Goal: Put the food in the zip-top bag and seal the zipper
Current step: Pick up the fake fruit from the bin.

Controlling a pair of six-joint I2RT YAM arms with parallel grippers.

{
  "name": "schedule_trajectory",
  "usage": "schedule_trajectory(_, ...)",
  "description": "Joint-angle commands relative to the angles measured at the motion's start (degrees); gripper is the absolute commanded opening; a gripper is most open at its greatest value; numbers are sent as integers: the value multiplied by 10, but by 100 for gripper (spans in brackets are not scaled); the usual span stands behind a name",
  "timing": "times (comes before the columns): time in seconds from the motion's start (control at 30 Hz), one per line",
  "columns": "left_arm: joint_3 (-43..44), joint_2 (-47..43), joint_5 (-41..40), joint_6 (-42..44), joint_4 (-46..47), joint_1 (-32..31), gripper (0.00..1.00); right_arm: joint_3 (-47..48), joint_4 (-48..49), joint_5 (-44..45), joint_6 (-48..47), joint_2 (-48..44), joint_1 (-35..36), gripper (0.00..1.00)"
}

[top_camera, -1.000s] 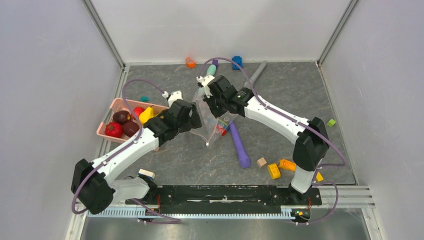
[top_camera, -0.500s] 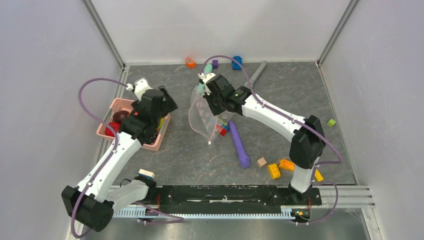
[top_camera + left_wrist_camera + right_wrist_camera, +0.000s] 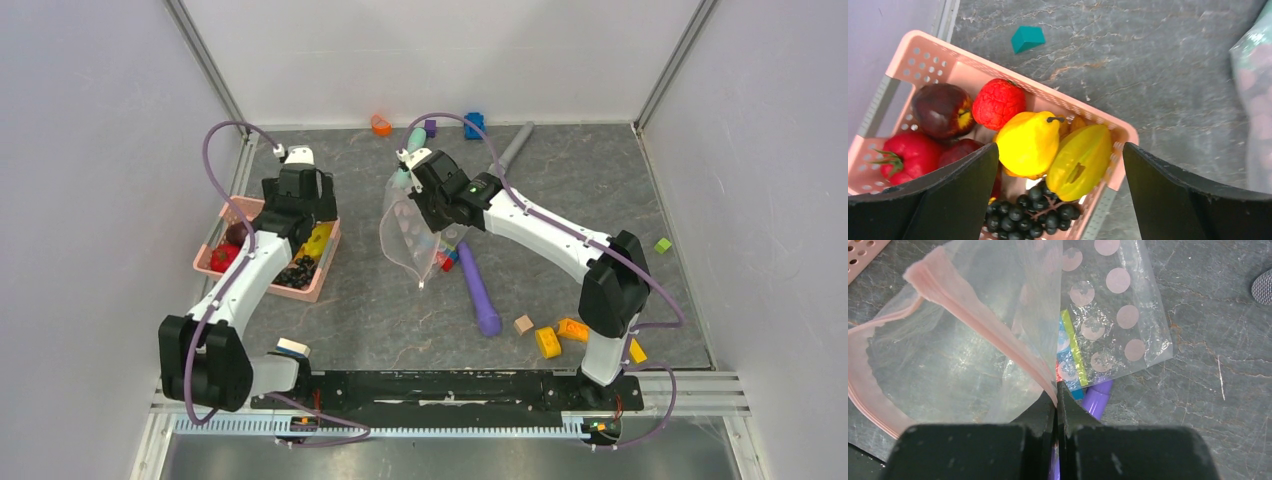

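Note:
The round bottom of the pear should stay free to go into the bag first. My left gripper should grab the yellow pear [image 3: 1027,142] across its sides from the stem end next.
The food lies in a pink basket [image 3: 1098,119]: a yellow pear [image 3: 1027,142], a yellow starfruit [image 3: 1082,161], a red bumpy fruit [image 3: 998,102], two maroon fruits [image 3: 941,109], a red tomato [image 3: 907,156] and black grapes [image 3: 1030,214]. My left gripper [image 3: 1058,200] is open and empty above the pear and starfruit; it hangs over the basket in the top view [image 3: 300,215]. My right gripper [image 3: 1057,399] is shut on the pink zipper strip [image 3: 993,330] of the dotted clear bag [image 3: 408,235], holding its mouth open above the table. The slider tab is not visible.
A purple stick [image 3: 478,288] lies right of the bag, its tip under the bag with a multicoloured block [image 3: 1072,352]. A teal block [image 3: 1027,38] sits beyond the basket. Yellow, orange and tan blocks [image 3: 550,335] lie front right. Orange, blue and grey things line the back wall.
My left arm has swung left, away from the bag, and now hangs over the basket. My right gripper has kept its hold on the bag, the mouth hanging open.

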Motion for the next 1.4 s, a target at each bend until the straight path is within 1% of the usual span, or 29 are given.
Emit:
schedule_trajectory(0.0,-24,7,14,159,69,11,100,1,-7,9,-21,1,-1,2)
schedule_trajectory(0.07,-37,21,23,176,101,23,100,10,-13,-4,-23,11,-1,2)
schedule_trajectory(0.13,-33,45,28,187,93,31,100,17,-18,-13,-24,16,-1,2)
schedule_trajectory(0.2,-27,67,27,182,81,38,100,14,-17,-13,-22,16,-1,2)
schedule_trajectory(0.3,-21,96,38,166,92,45,100,12,-18,-5,-23,13,-1,2)
schedule_trajectory(0.43,-11,133,-1,149,109,52,99,11,-18,0,-23,12,-1,2)
schedule_trajectory(0.5,-2,153,-9,141,103,55,97,13,-22,1,-23,15,-1,2)
schedule_trajectory(0.57,5,171,-15,129,97,56,89,13,-19,0,-19,17,-1,2)
schedule_trajectory(0.6,7,178,-16,121,95,56,80,15,-19,-2,-18,18,-1,2)
schedule_trajectory(0.67,9,187,-15,115,93,56,53,17,-20,-3,-17,22,-1,2)
schedule_trajectory(0.7,9,190,-15,96,94,56,44,18,-21,-2,-17,24,-1,2)
schedule_trajectory(0.83,5,180,-18,75,92,56,22,17,-24,-3,-16,27,-1,2)
schedule_trajectory(0.87,3,171,-15,71,93,56,19,16,-24,-3,-16,27,-1,2)
schedule_trajectory(0.97,-2,141,-14,56,95,56,3,14,-21,-3,-14,25,-1,1)
schedule_trajectory(1.1,0,94,-21,16,74,56,2,5,-19,-6,-10,16,-1,1)
schedule_trajectory(1.17,-3,59,-9,-31,69,55,2,-3,-14,-6,-2,9,-1,1)
schedule_trajectory(1.27,-34,0,85,-92,94,49,2,1,-16,-16,11,4,-1,0)
schedule_trajectory(1.3,-45,-27,100,-115,102,45,2,2,-15,-19,15,1,-1,0)
schedule_trajectory(1.37,-74,-78,156,-166,128,38,2,-2,-11,-23,22,-7,-1,0)
